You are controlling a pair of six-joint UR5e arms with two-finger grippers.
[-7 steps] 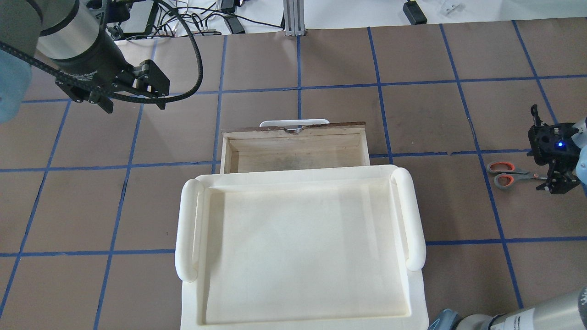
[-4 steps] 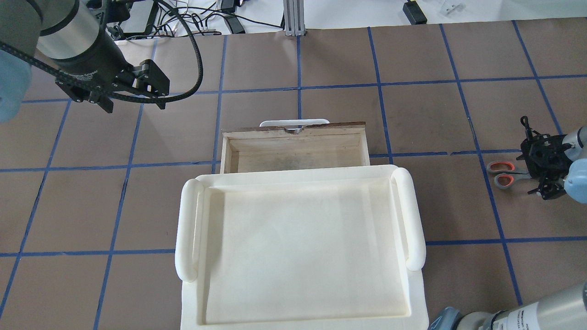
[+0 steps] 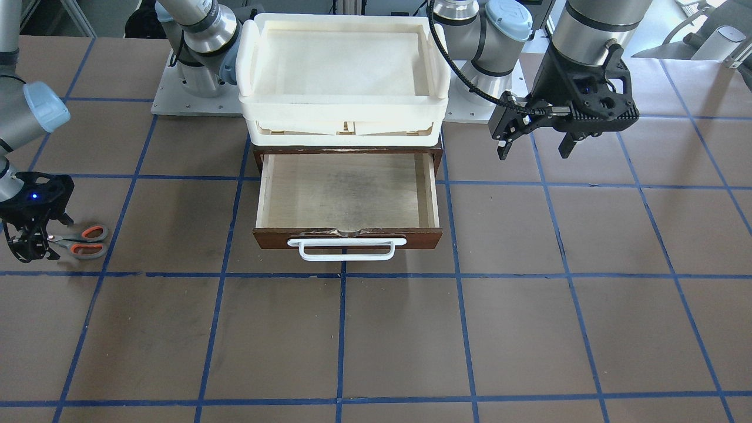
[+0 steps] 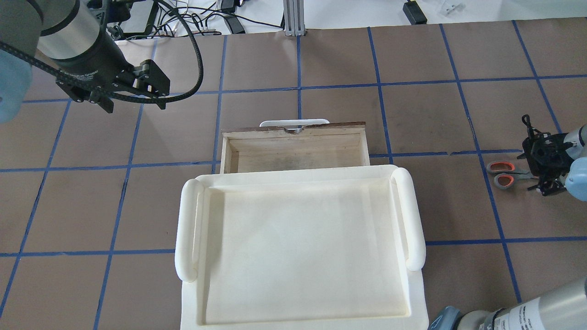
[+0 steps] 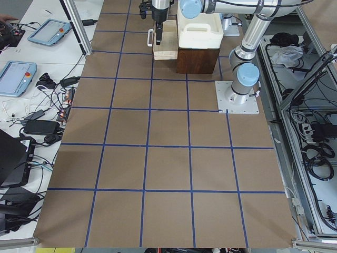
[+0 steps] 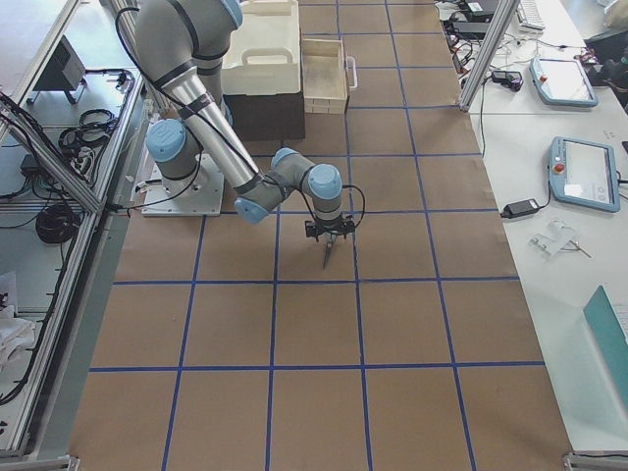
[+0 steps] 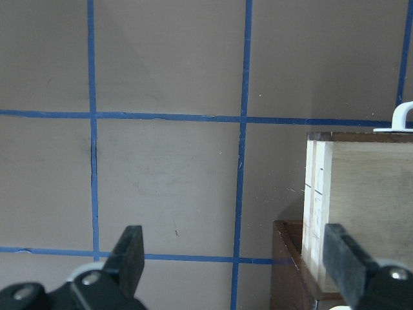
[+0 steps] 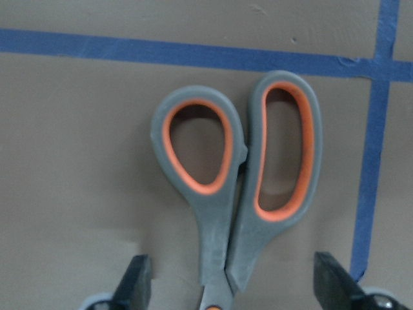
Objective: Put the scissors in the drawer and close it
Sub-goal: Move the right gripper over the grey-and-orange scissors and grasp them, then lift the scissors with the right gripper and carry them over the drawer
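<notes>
The scissors (image 3: 86, 241) should go in the drawer (image 3: 346, 191), so next my right gripper should grab them by the grey handles below their finger loops.
The scissors (image 4: 503, 173) lie flat on the table at the far right, with grey handles and orange inner loops (image 8: 239, 174). My right gripper (image 4: 543, 170) is low over their blade end, open, with one finger (image 8: 137, 285) on each side and not touching the handles. In the front view the scissors (image 3: 86, 241) lie beside that gripper (image 3: 28, 239). The drawer (image 3: 346, 194) is pulled out and holds nothing, its white bar handle (image 3: 346, 248) towards the operators' side. My left gripper (image 4: 135, 104) is open and empty, raised to the left of the drawer (image 7: 361, 194).
A cream-white plastic tray (image 4: 415, 215) sits on top of the dark cabinet and hides the drawer's rear part from above. Blue tape lines grid the brown table. Cables and devices lie beyond the far edge (image 4: 220, 18).
My right wrist has turned and shifted a little over the scissors' blades. The scissors, the drawer and the left arm have not moved.
</notes>
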